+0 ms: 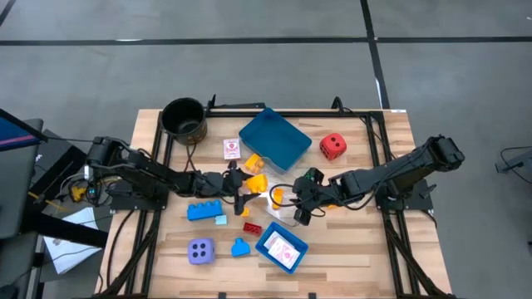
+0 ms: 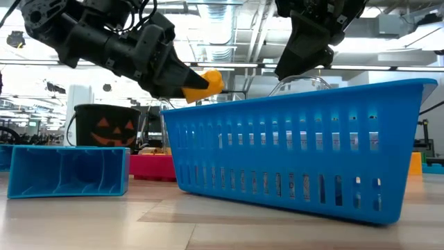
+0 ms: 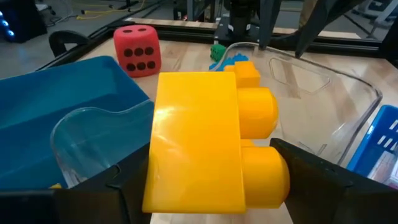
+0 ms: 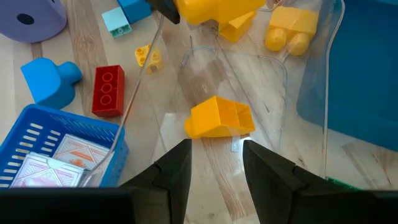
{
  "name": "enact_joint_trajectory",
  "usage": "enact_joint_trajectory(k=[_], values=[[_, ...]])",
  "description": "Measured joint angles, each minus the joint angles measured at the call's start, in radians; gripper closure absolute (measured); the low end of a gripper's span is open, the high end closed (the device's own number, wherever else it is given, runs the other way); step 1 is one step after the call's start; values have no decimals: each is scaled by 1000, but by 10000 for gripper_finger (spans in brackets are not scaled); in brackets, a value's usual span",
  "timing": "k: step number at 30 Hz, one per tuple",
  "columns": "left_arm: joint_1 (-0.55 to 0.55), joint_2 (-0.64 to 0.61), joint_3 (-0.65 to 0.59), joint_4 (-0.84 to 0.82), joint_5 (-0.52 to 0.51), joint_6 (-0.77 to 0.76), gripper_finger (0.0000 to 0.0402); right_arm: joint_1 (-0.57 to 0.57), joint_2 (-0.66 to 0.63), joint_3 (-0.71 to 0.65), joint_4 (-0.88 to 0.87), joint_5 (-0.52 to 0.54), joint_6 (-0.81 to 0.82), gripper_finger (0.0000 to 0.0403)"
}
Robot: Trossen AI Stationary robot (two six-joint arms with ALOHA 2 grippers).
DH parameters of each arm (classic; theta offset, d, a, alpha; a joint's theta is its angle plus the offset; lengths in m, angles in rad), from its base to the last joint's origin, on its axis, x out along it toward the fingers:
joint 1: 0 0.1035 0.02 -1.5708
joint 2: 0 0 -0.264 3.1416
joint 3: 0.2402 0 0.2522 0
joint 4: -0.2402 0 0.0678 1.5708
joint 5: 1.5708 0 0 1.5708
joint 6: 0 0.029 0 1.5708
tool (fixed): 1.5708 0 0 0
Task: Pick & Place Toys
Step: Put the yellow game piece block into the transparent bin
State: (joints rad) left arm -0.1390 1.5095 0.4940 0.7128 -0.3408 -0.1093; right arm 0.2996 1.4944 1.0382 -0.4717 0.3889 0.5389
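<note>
My left gripper can open now, because the yellow brick [image 3: 196,146] is hanging low inside the rim of the clear plastic tray [image 3: 305,81].
My left gripper [image 3: 205,186] is shut on a large yellow brick [image 3: 199,143] and hovers over a clear plastic tray [image 3: 305,81]. Another yellow brick [image 4: 221,118] lies in this tray. My right gripper [image 4: 216,168] stands at the tray's right rim, part open. A red die [image 3: 137,50] sits to the right of the big blue tray [image 1: 274,139]. On the table lie a red brick [image 4: 109,90], blue bricks [image 1: 204,212], a blue piece [image 4: 46,78] and a lavender die [image 1: 200,250]. White cards [image 4: 56,158] lie in the small blue basket [image 1: 283,247]. My left gripper pinches the yellow brick between its two fingers, one on the studded side [image 3: 273,177], the other on the opposite side [image 3: 149,186]. The fingers slant slightly downward from the table's left. The brick sticks out past the fingertips [image 2: 208,82], lifted clear of the table. My right gripper is at the clear tray's right rim, its fingers part open, slanting down from the table's right. The wall is see-through, so it barely shows. In the low view the tray's raised edge [image 2: 298,82] hangs directly under the gripper.
A dark round pot [image 1: 184,118] stands at the far left. Yellow bricks [image 4: 292,28] lie beside the big blue tray, and a small yellow piece [image 4: 149,56] near the red brick. A black frame [image 1: 274,110] borders the table's far side.
</note>
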Motion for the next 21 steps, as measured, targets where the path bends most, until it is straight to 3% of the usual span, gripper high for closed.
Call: enact_joint_trajectory(k=[21], values=[[10,-1,0,-27,0,0,122,0,0,0,0,0,2,266]])
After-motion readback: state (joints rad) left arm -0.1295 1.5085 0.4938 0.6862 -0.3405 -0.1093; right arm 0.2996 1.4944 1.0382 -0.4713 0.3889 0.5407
